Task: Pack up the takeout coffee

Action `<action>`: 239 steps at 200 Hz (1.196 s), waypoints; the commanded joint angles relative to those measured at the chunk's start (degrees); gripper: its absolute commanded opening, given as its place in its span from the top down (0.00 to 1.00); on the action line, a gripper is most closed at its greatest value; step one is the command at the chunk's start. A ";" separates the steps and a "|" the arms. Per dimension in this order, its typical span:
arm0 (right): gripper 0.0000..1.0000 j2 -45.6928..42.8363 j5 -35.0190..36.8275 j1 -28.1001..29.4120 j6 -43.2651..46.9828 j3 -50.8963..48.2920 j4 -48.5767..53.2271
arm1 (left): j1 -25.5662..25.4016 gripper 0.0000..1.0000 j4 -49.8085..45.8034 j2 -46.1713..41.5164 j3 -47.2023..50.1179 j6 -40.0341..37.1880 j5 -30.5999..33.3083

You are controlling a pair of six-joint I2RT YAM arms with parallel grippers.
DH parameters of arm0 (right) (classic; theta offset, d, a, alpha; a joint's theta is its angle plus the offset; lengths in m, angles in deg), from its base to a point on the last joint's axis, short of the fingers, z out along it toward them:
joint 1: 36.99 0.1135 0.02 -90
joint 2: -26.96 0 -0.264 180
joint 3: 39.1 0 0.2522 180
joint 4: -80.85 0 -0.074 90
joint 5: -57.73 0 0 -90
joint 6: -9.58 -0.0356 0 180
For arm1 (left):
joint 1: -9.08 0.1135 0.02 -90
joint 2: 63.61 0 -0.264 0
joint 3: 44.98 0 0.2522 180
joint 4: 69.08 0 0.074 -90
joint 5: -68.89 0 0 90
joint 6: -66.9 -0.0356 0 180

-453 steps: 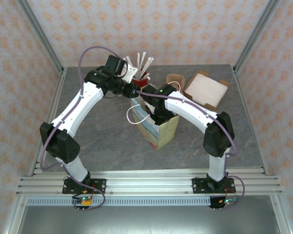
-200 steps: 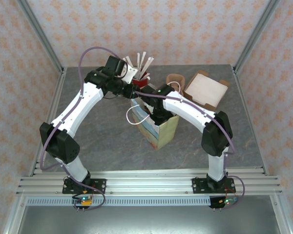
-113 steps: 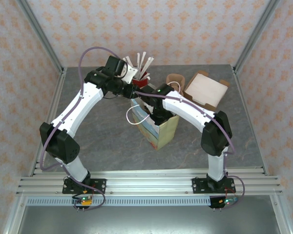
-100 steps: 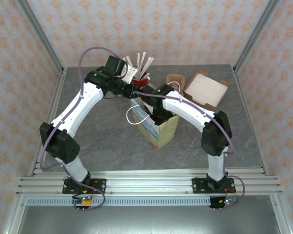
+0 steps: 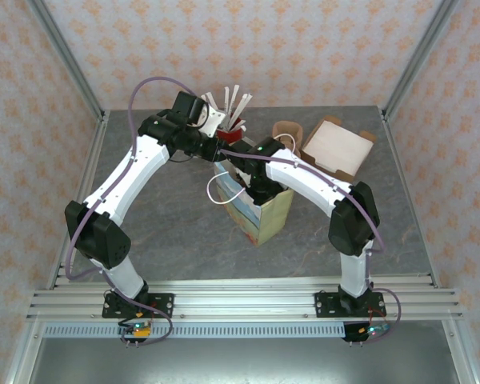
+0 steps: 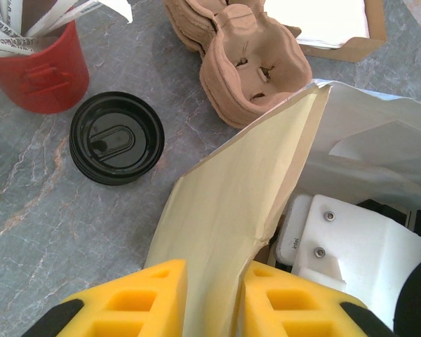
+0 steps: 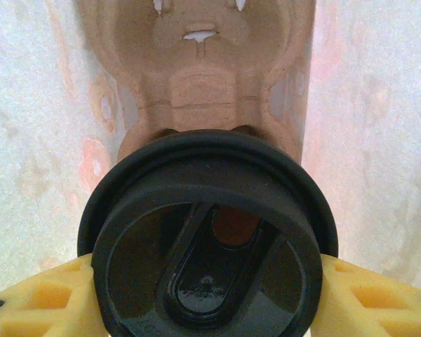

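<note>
The robot should open its right gripper now, because the lid covers the end of the pulp carrier opposite the empty well and the takeout coffee (image 7: 207,260) would rest in the carrier.
The takeout coffee (image 7: 207,260) shows its round black lid from above; its cup body is hidden beneath. My right gripper (image 7: 209,298) is shut on it, a yellow finger (image 7: 42,298) on each side, down inside the paper bag (image 5: 266,216). Under the cup lies a brown pulp cup carrier (image 7: 203,77) on the bag's floor; whether the cup sits in it I cannot tell. My left gripper (image 6: 214,298) is shut on the bag's cream rim (image 6: 252,182), holding the mouth apart. From above, the right wrist (image 5: 254,186) reaches into the bag beside the left gripper (image 5: 218,150).
A loose black lid (image 6: 116,138) lies on the grey table behind the bag, next to a red cup of stirrers (image 6: 38,67). A stack of pulp carriers (image 6: 245,63) and a cardboard box of white napkins (image 5: 336,148) stand at the back right.
The right arm edged slightly left and inward over the bag two seconds back; over the last second nothing has visibly moved.
</note>
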 commanded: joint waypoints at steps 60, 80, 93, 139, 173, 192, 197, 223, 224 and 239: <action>0.35 2.45 5.82 0.22 0.61 -0.17 2.85 | 0.45 0.75 0.44 -2.45 0.84 0.10 0.91; 0.30 1.70 5.91 0.63 0.46 0.79 3.20 | 0.43 0.75 0.51 -2.44 0.85 0.09 0.91; 0.28 1.18 6.00 0.90 0.36 1.34 3.38 | 0.42 0.75 0.45 -2.32 0.83 0.10 0.91; 0.19 0.20 6.08 1.43 0.21 2.58 3.84 | 0.45 0.75 0.43 -2.53 0.79 0.02 1.08; 0.16 -0.17 6.18 1.48 -0.04 2.56 3.78 | 0.43 0.75 0.44 -2.54 0.78 0.02 1.00; 0.14 -0.68 5.51 1.48 -0.09 2.65 3.43 | 0.42 0.75 0.49 -2.49 0.89 -0.02 0.95; 0.14 -0.80 5.27 1.43 -0.05 2.66 3.34 | 0.42 0.75 0.44 -2.43 0.91 0.02 0.91; 0.11 -1.53 5.15 1.48 -0.13 2.90 3.25 | 0.42 0.75 0.45 -2.42 0.84 0.02 0.91; 0.11 -1.57 5.09 1.48 -0.09 2.91 3.25 | 0.42 0.75 0.44 -2.41 0.84 0.02 0.91; 0.10 -1.96 4.95 1.48 -0.09 3.06 3.16 | 0.42 0.75 0.47 -2.46 0.85 -0.02 0.91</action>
